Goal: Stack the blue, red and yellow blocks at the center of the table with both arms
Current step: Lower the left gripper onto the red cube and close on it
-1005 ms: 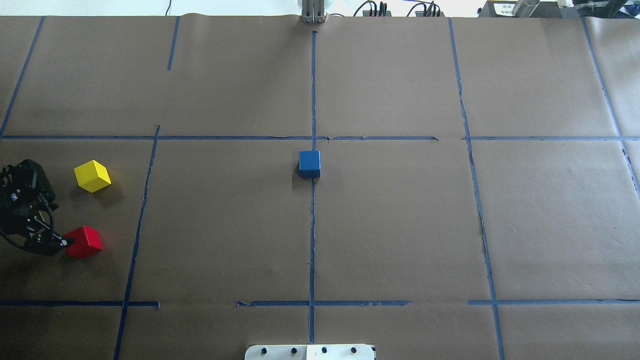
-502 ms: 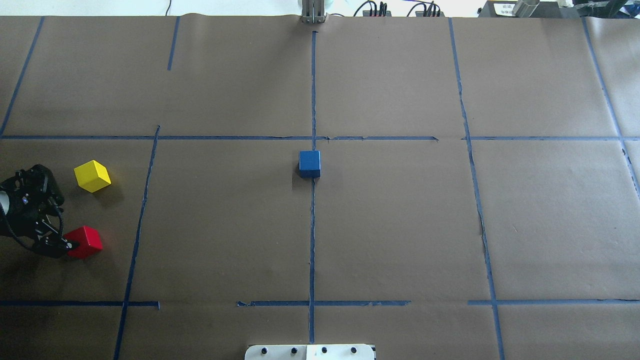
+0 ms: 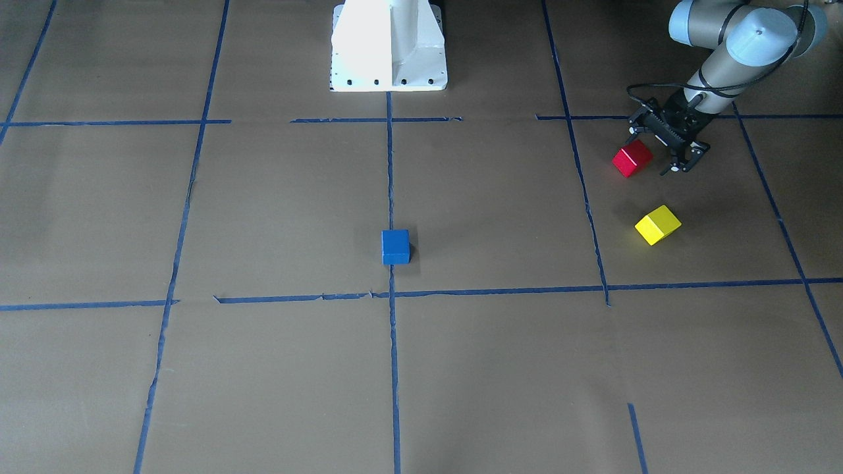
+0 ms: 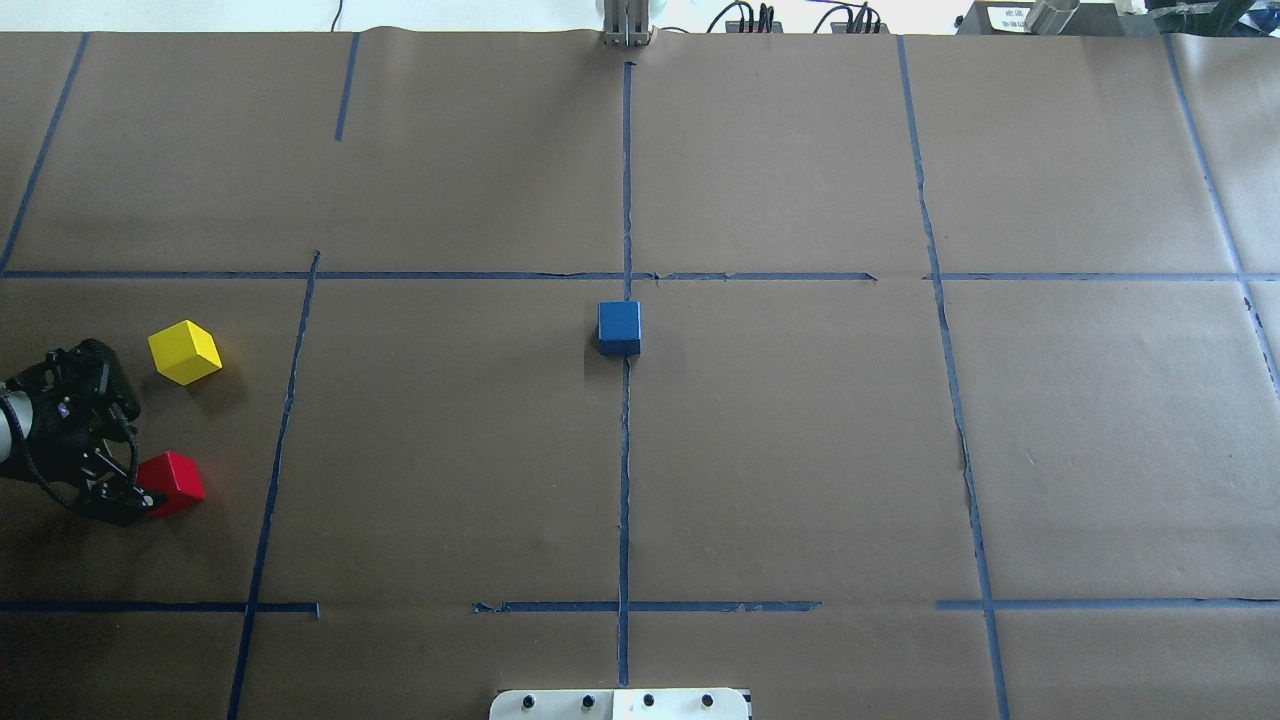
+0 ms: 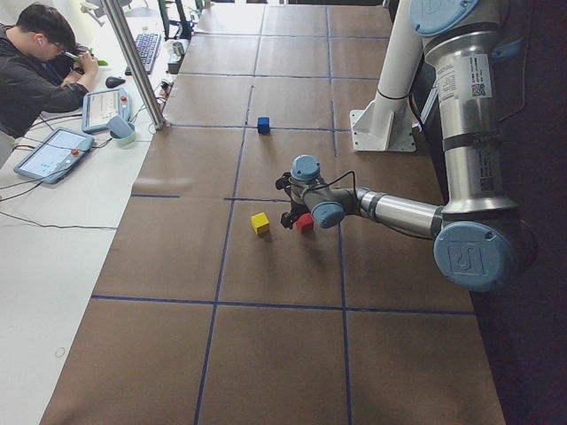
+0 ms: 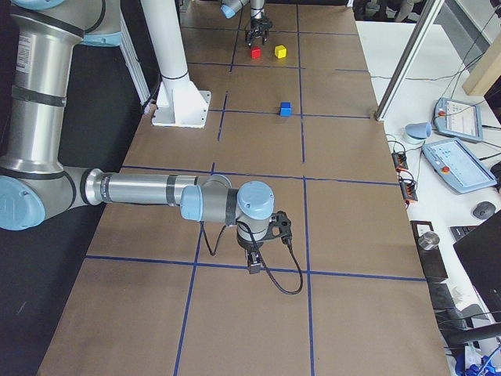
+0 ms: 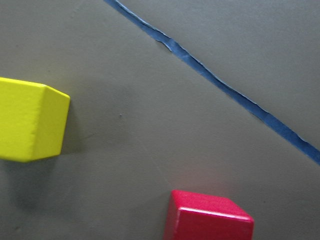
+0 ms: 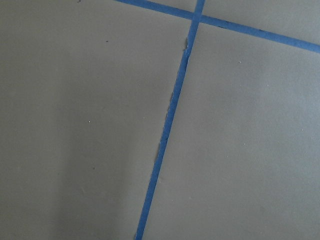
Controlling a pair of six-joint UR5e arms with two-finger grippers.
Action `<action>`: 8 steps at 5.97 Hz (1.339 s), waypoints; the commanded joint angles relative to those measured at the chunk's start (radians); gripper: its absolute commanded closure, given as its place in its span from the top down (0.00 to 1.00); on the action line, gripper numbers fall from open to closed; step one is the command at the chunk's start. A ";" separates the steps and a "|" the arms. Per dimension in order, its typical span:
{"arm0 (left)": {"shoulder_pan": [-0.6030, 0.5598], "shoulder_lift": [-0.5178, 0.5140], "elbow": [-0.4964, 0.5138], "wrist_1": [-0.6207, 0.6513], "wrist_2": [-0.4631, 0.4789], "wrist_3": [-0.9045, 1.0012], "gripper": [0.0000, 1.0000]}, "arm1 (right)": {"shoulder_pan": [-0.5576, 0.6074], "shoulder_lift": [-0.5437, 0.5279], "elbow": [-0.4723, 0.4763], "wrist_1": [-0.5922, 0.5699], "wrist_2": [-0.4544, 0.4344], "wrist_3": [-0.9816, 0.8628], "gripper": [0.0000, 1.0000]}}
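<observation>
The left gripper grips the red block [image 3: 632,159] by its opposite sides next, to start stacking on the blue block [image 3: 395,246].
The blue block [image 4: 619,327] sits at the table's centre on a tape line, just off the cross. The red block [image 4: 175,482] and the yellow block [image 4: 185,351] lie at the far left, apart from each other. My left gripper [image 4: 135,492] is low over the table right beside the red block, jaws open, at the block's left edge; the front view shows it [image 3: 658,153] next to the red block [image 3: 632,159]. The left wrist view shows the red block [image 7: 210,220] at the bottom and the yellow block [image 7: 30,120] at the left. My right gripper [image 6: 254,265] shows only in the exterior right view; it hangs open and empty above the table.
Blue tape lines [image 4: 625,470] divide the brown paper table into squares. The robot's white base [image 3: 388,46] stands at the near middle edge. An operator [image 5: 35,80] sits with tablets beyond the far side.
My left gripper has moved to the right, closing in on the red block until it overlaps the block's left edge. The blocks have not moved.
</observation>
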 commanded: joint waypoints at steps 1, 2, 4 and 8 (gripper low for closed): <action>0.016 -0.014 0.022 0.004 0.000 -0.002 1.00 | 0.000 -0.003 0.000 0.000 0.000 0.000 1.00; 0.018 -0.028 0.051 0.006 0.000 -0.001 1.00 | 0.000 -0.003 0.000 0.000 0.000 0.001 1.00; 0.027 -0.039 0.076 0.006 -0.002 -0.002 0.93 | 0.000 -0.003 0.003 0.000 0.000 0.002 1.00; 0.027 -0.039 0.019 0.013 -0.002 -0.153 0.06 | 0.000 -0.001 0.006 0.000 0.000 0.003 1.00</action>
